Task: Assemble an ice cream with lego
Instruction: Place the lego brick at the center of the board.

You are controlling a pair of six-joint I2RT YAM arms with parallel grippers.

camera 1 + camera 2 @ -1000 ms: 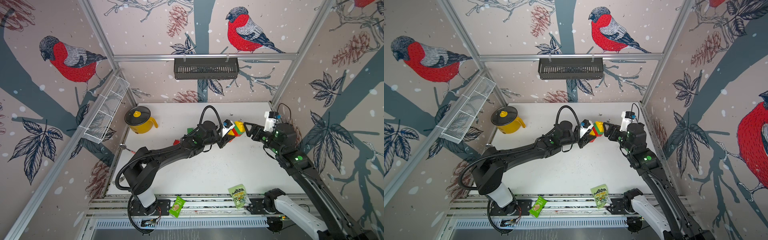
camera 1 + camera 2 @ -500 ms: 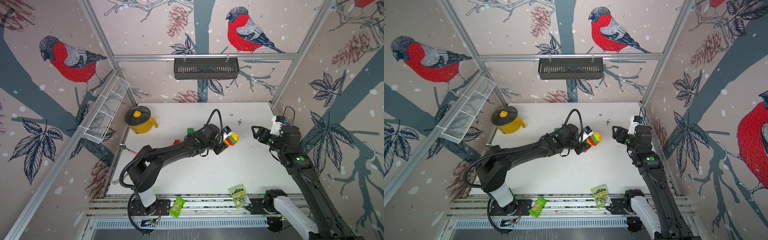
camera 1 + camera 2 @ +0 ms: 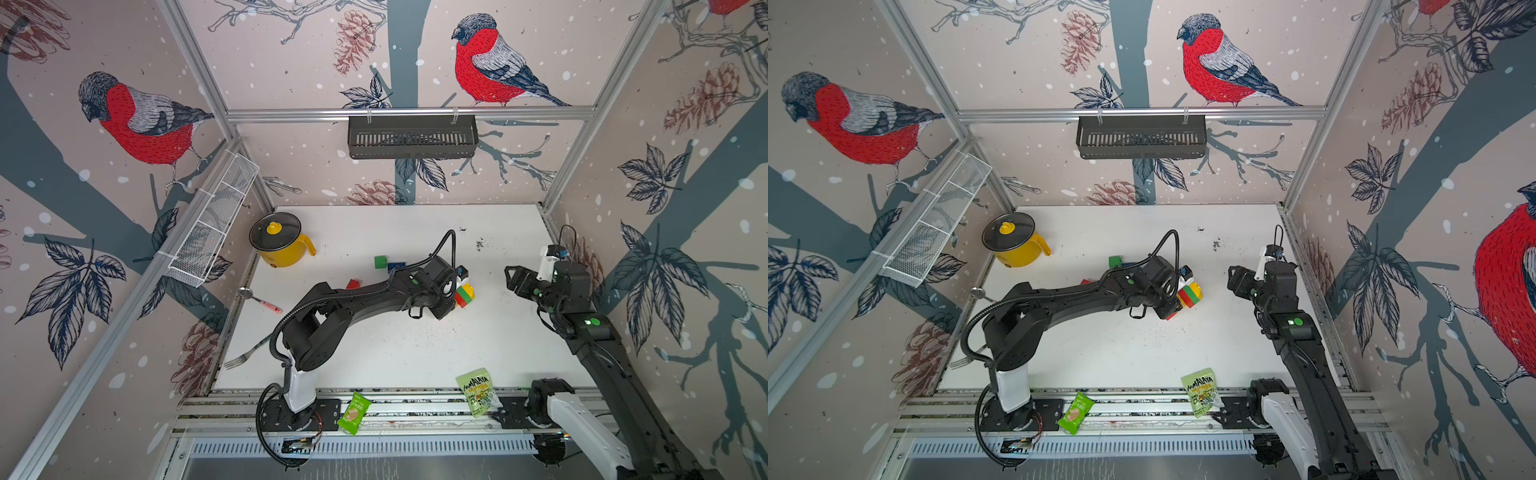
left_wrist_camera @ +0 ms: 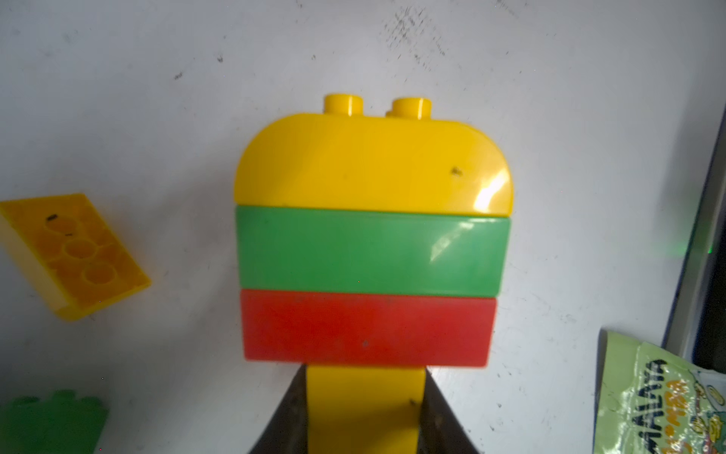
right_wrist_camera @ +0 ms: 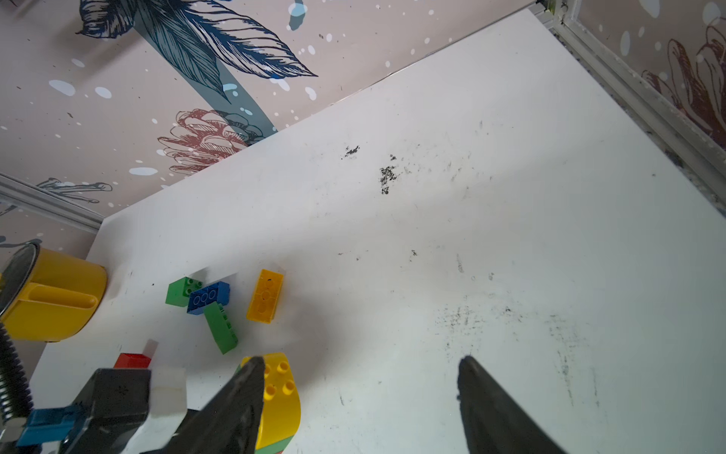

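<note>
The stack (image 3: 464, 294) hangs above the flat table with only air under it and would fall if I opened now. My left gripper should keep holding the stack and lower it about 6 cm first, then let go.
My left gripper (image 4: 365, 379) is shut on the narrow yellow stem of a lego stack (image 4: 369, 251). Above the stem come a red brick, a green brick and a half-round yellow brick with studs. Both top views show the stack (image 3: 464, 294) (image 3: 1190, 294) held above the middle of the table. My right gripper (image 3: 512, 280) (image 5: 359, 363) hangs open and empty to the right of it, well apart. Loose lego lies on the table: a yellow brick (image 5: 265, 295), a blue brick (image 5: 208, 296), two green bricks (image 5: 181, 291) (image 5: 220, 328) and a red brick (image 5: 132, 360).
A yellow pot (image 3: 279, 240) with a glass lid stands at the back left. A spoon (image 3: 259, 299) and a fork (image 3: 245, 357) lie along the left edge. Two green snack packets (image 3: 478, 390) (image 3: 353, 412) lie at the front rail.
The left arm has carried the stack down and towards the front. The right arm has drawn back to the right, away from the stack, with its jaws still open.
</note>
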